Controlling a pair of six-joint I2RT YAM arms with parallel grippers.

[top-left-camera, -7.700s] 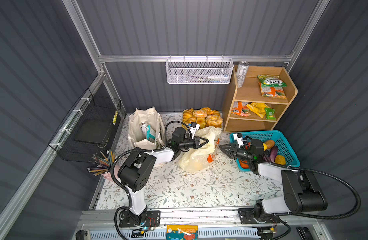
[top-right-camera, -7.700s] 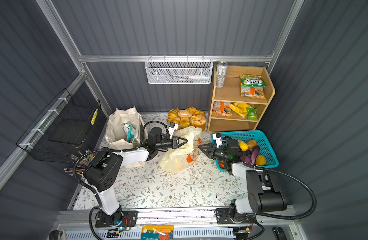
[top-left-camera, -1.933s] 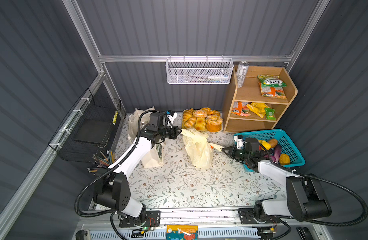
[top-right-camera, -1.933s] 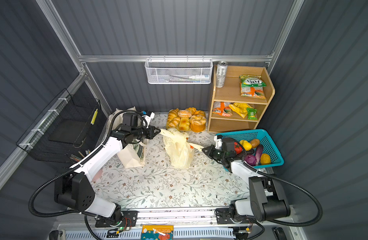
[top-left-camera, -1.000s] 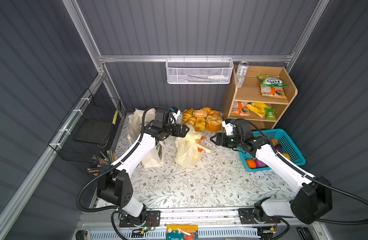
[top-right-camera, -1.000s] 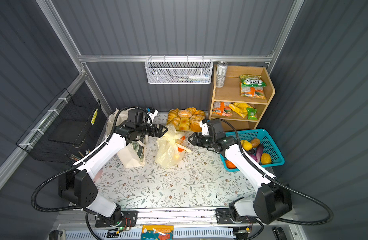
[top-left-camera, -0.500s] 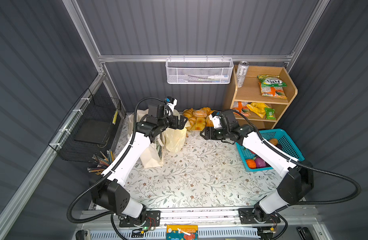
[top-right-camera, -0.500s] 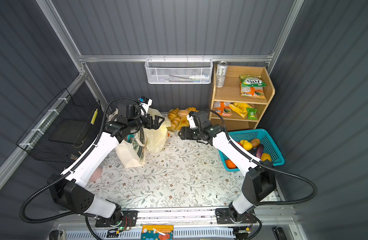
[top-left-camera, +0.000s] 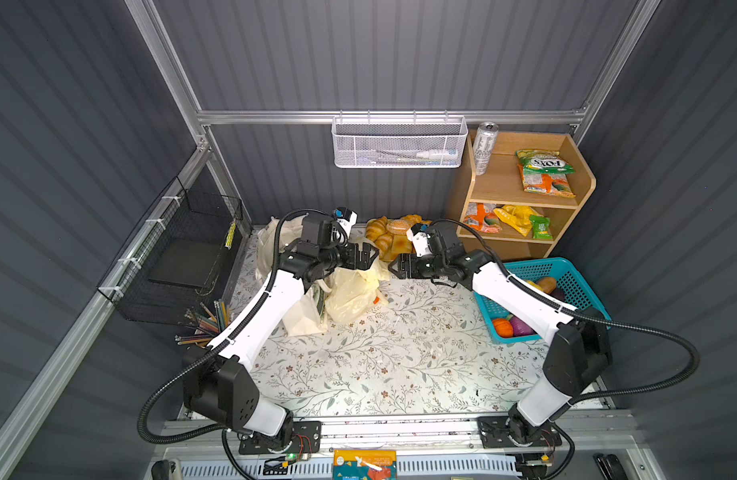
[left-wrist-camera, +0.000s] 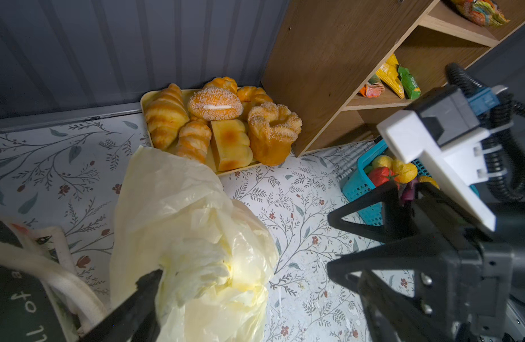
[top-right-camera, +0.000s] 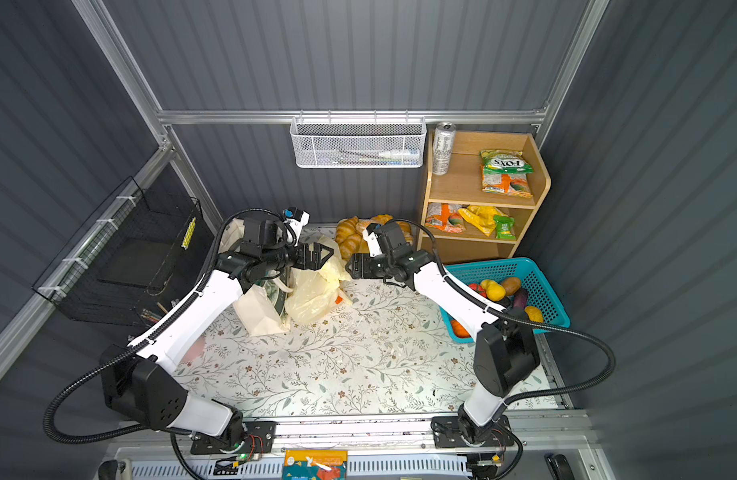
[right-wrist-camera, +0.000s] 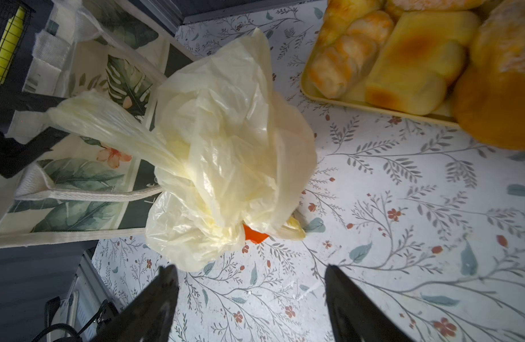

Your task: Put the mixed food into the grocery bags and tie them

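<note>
The right gripper grabs the pale-yellow plastic bag by its bunched top [top-left-camera: 371,269] next, so its filled body hangs free and the bag goes into the cream tote [top-left-camera: 304,316].
The pale-yellow plastic bag [top-left-camera: 350,291] [top-right-camera: 310,295] sits on the floral mat against the cream tote [top-left-camera: 304,316] [top-right-camera: 261,311]. My left gripper [top-left-camera: 369,257] [top-right-camera: 323,255] hovers open above the bag. In the right wrist view a stretched handle of the bag [right-wrist-camera: 225,148] runs to the left gripper's fingers; in the left wrist view plastic [left-wrist-camera: 196,222] drapes over one finger [left-wrist-camera: 145,284]. My right gripper [top-left-camera: 394,266] [right-wrist-camera: 249,296] faces it, open and empty, just clear of the bag. An orange item [right-wrist-camera: 254,235] peeks out under the bag. Toy fruit [top-right-camera: 493,289] lies in the teal basket [top-left-camera: 566,274].
A tray of bread [top-left-camera: 389,241] stands at the back wall behind both grippers. The wooden shelf [top-left-camera: 583,183] at back right holds a can [top-left-camera: 484,147] and snack packets [top-left-camera: 543,170]. A black wire rack [top-left-camera: 184,257] and pencils [top-left-camera: 204,324] are on the left.
My right arm swung toward the back left; my left gripper ended near where it was. The plastic bag travelled left and now rests against the tote. The right gripper's jaws widened and stand off the bag.
</note>
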